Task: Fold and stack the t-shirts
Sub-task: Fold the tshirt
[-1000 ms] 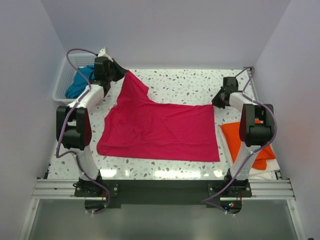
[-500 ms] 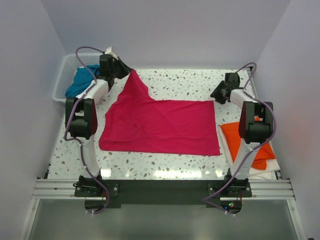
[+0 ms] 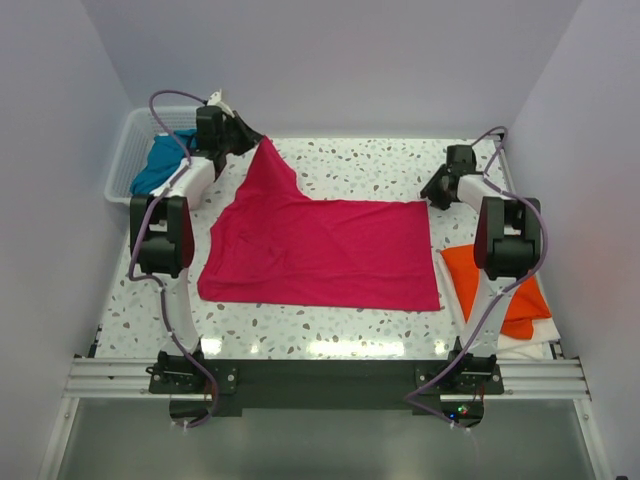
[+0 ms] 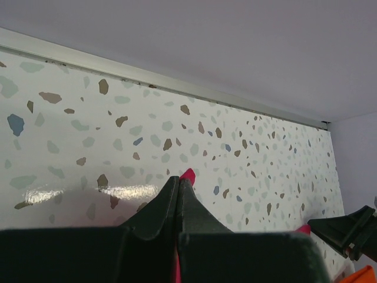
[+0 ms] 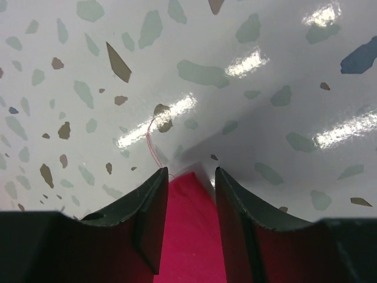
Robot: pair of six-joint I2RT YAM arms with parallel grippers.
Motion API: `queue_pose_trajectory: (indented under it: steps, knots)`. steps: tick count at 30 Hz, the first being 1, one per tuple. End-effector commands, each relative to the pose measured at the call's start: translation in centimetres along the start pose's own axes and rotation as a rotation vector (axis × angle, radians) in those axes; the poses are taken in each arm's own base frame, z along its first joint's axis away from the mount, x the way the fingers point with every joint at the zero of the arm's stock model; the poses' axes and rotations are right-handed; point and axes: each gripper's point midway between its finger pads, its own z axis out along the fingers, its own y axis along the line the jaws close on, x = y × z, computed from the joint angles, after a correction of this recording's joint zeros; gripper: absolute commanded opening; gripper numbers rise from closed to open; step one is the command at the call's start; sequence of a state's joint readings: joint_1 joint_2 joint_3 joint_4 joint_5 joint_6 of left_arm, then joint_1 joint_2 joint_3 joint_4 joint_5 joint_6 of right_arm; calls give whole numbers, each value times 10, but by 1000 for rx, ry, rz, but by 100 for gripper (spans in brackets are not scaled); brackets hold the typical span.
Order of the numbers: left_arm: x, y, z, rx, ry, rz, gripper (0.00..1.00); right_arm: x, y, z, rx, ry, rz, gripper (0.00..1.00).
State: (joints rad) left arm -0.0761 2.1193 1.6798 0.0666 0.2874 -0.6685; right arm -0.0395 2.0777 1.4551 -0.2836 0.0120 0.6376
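Note:
My fingers are level with the end of the shirt's far right corner, so my right gripper closes on that corner next.
The crimson-pink t-shirt (image 3: 320, 250) lies spread on the table. My left gripper (image 3: 255, 142) is shut on its far left corner and holds that corner up near the back edge; in the left wrist view (image 4: 178, 178) a pink tip (image 4: 188, 174) pokes out past the shut fingers. My right gripper (image 3: 430, 197) is open at the shirt's far right corner; in the right wrist view (image 5: 189, 174) that corner (image 5: 191, 236) lies between the spread jaws, ungripped. The orange t-shirt (image 3: 500, 285) lies folded at the right. The teal-blue t-shirt (image 3: 160, 165) lies bunched in the basket.
A white lattice basket (image 3: 122, 165) stands at the far left corner. A white sheet (image 3: 530, 338) lies under the orange shirt near the right front edge. A loose pink thread (image 5: 150, 138) trails from the shirt corner. Walls close in the table on three sides.
My left gripper has pulled the shirt's far left corner back and slightly down, and the shirt slid slightly toward the far side. The right arm shifted a little at the far right corner.

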Motion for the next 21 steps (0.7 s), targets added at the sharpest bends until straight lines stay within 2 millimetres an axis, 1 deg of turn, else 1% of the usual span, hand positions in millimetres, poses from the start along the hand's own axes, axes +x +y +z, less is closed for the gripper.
queue_pose_trajectory:
  steps: [1, 4, 7, 8, 10, 11, 12, 13, 15, 16, 17, 18, 19, 20, 21]
  knots:
    - [-21, -9, 2, 45, -46, 26, 0, -4, 0, -1, 29, -11, -18, 41]
    - [-21, -8, 3, 44, -45, 26, 0, 1, 0, 3, 28, 2, -28, 40]
    - [-19, -6, 6, 42, -42, 24, 0, 4, 3, 5, 20, 12, -30, 36]
    - [-22, -8, 6, 45, -47, 26, 0, 4, 5, 5, 14, 11, -28, 26]
    - [-20, -5, 10, 39, -37, 24, 0, 3, 8, 5, -3, 12, -26, 18]
    - [-23, -7, 11, 43, -43, 26, 0, 2, 10, 4, -10, 12, -26, 14]
    - [-24, -7, 12, 44, -44, 30, 0, 3, 11, 3, -15, 15, -26, 5]
    - [-24, -6, 14, 42, -42, 29, 0, -1, 13, 2, -19, 9, -26, 0]
    - [-28, -10, 16, 54, -48, 31, 0, -5, 15, -2, -26, -2, -25, 0]
    - [-27, -9, 18, 53, -41, 30, 0, -6, 15, -3, -28, -7, -24, 0]
    - [-31, -13, 18, 65, -48, 34, 0, -11, 18, -4, -41, -26, -19, 0]
    - [-31, -13, 18, 67, -46, 35, 0, -15, 24, -11, -74, -36, -16, 0]
    - [-31, -14, 18, 66, -42, 36, 0, -12, 24, -12, -84, -35, -10, 0]
    - [-35, -17, 17, 72, -48, 43, 0, -18, 27, -14, -102, -59, -6, 0]
    - [-36, -17, 17, 71, -49, 45, 0, -23, 30, -21, -117, -77, -4, 0]
